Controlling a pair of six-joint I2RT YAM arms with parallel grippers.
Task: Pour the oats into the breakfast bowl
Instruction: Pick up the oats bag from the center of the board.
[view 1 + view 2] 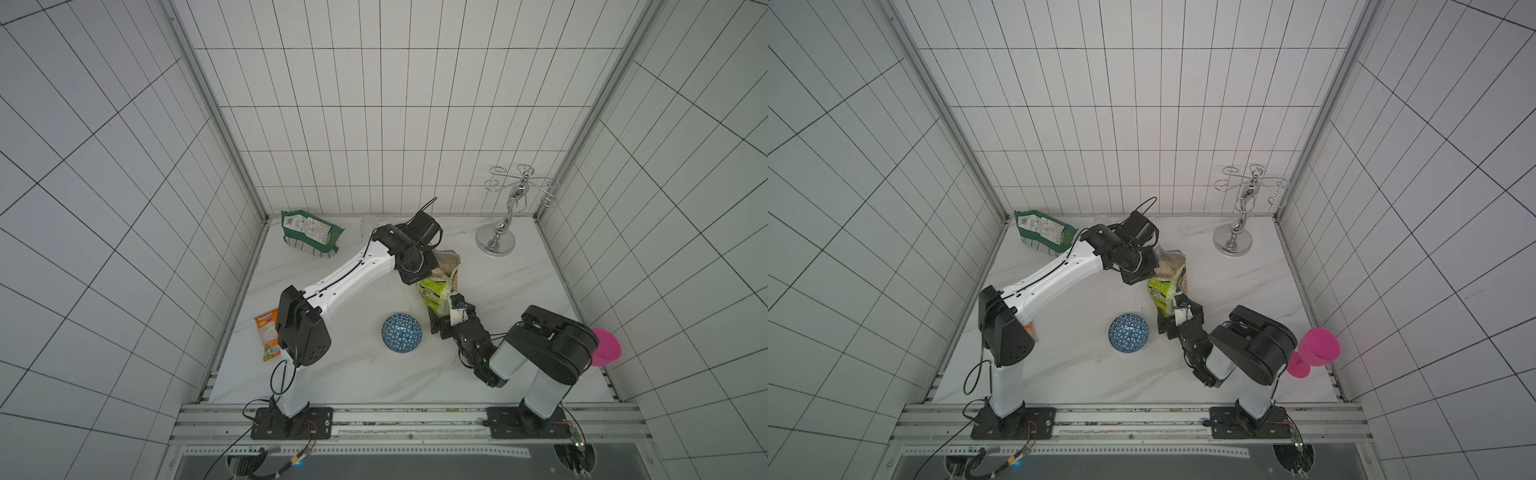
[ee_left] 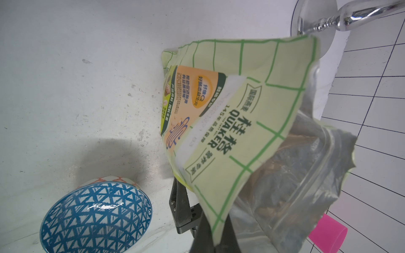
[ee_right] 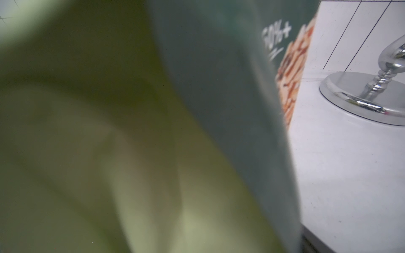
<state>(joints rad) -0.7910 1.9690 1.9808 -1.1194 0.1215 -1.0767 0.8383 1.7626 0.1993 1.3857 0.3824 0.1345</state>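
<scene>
The robot's right gripper will next take the oats pouch (image 1: 436,291) by its lower end, so the pouch's opening stays free to pour into the breakfast bowl.
The lime-green and white oats pouch (image 1: 436,291) (image 1: 1163,291) is right of the table's middle, with its mouth open and facing up. Pale oats (image 1: 449,259) (image 1: 1173,262) show inside it. My left gripper (image 2: 213,243) is shut on a top corner of the pouch (image 2: 241,131). My right gripper (image 1: 445,314) (image 1: 1174,316) stands open around the pouch's lower end. The pouch (image 3: 109,131) fills the right wrist view as a blur and hides the fingers. The breakfast bowl (image 1: 402,333) (image 1: 1128,333) (image 2: 96,216), blue with white triangles, sits left of the right gripper, apart from the pouch.
A dark green bag (image 1: 309,235) lies at the back left and an orange packet (image 1: 268,336) at the left edge, partly under the left arm. A chrome stand (image 1: 496,239) (image 3: 361,96) is at the back right. A pink goblet (image 1: 1316,349) is at the right edge.
</scene>
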